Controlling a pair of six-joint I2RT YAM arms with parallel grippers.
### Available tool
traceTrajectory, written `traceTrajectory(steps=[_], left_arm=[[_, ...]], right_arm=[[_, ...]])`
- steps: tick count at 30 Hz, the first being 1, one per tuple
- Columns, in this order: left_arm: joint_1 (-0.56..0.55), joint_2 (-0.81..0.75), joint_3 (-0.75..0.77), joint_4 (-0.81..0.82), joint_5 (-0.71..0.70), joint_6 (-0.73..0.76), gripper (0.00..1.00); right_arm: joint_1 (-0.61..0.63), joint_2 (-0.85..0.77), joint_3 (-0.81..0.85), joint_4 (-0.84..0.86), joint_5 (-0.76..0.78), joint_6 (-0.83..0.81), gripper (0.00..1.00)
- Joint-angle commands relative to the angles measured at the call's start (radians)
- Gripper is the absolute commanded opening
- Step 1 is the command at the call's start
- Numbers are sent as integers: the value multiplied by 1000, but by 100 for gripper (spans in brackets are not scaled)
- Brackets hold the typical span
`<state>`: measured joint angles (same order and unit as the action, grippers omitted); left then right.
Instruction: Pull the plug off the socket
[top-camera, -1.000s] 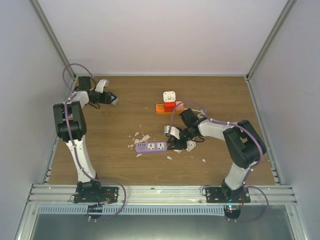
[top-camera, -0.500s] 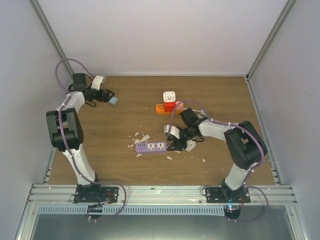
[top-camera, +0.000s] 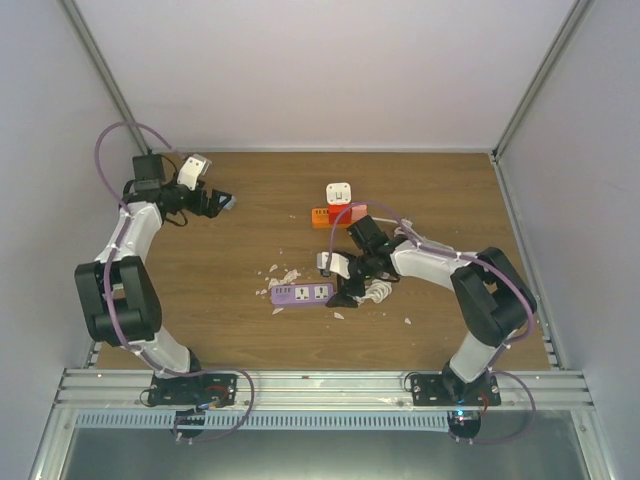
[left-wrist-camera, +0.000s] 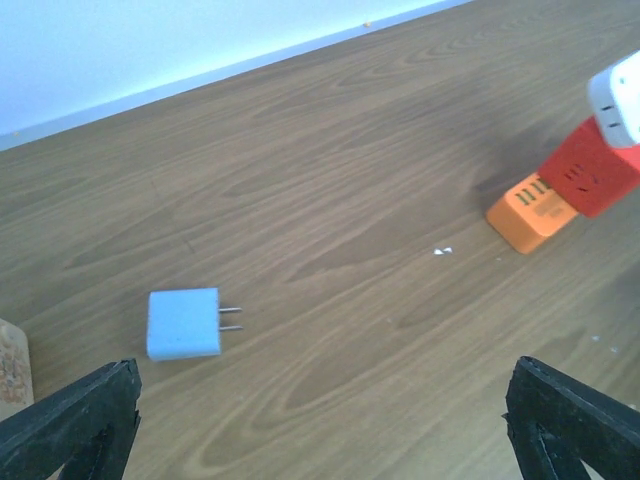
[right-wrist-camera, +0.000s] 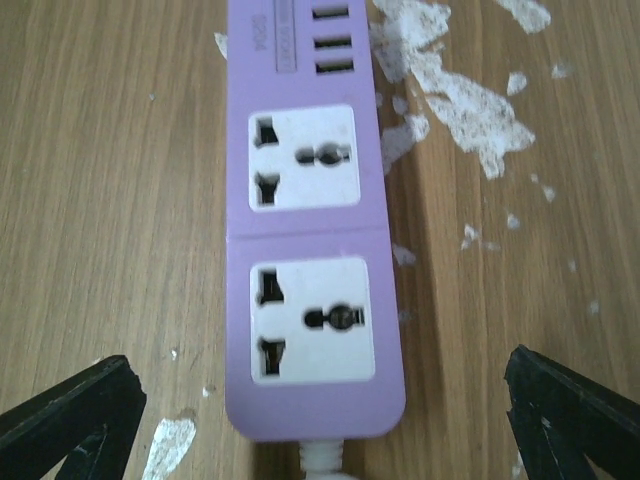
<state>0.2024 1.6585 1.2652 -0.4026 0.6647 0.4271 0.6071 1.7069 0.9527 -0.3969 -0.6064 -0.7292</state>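
Observation:
My right gripper's fingers are still above the purple power strip (right-wrist-camera: 310, 230), its whole cable end (right-wrist-camera: 316, 395) below their gap. It is too early to close, so the right gripper should go lower first.
The plug (top-camera: 339, 192), a small white block, sits on the red end of the orange socket (top-camera: 328, 216) at the back middle of the table. In the left wrist view the plug (left-wrist-camera: 620, 95) and socket (left-wrist-camera: 535, 210) show at the far right, well away from my left gripper (left-wrist-camera: 320, 425), which is open and empty. In the top view the left gripper (top-camera: 218, 200) is at the back left. My right gripper (top-camera: 343, 292) is open, its fingers (right-wrist-camera: 70, 415) either side of the cable end of a purple power strip (right-wrist-camera: 310, 230), not touching it.
A light-blue two-pin cube (left-wrist-camera: 184, 323) lies loose on the wood just ahead of the left gripper, with a tan block (left-wrist-camera: 10, 370) at the frame's left edge. White scraps (right-wrist-camera: 450, 90) litter the wood around the purple strip (top-camera: 302, 293). Walls enclose the table.
Both grippers have opened wide. The left arm has risen, with the light-blue cube left lying on the table. The right gripper shifted slightly left over the purple strip.

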Motion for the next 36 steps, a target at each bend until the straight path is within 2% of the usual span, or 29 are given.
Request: traceTrajectory(steps=[1, 9, 18, 24, 31, 36], left_arm=[[-10, -103, -55, -3, 59, 23, 99], [-54, -178, -126, -4, 61, 32, 99], [-89, -178, -140, -29, 53, 80, 99], [-128, -155, -143, -45, 70, 129, 98], [-208, -115, -155, -48, 104, 192, 88], [-291, -79, -176, -33, 178, 255, 87]], right_arm=[[51, -3, 52, 5, 58, -22, 100], [119, 75, 126, -11, 122, -38, 96], [150, 131, 131, -26, 129, -51, 90], [148, 124, 93, -28, 139, -65, 78], [106, 75, 19, -19, 140, -75, 56], [40, 35, -31, -38, 131, -107, 49]])
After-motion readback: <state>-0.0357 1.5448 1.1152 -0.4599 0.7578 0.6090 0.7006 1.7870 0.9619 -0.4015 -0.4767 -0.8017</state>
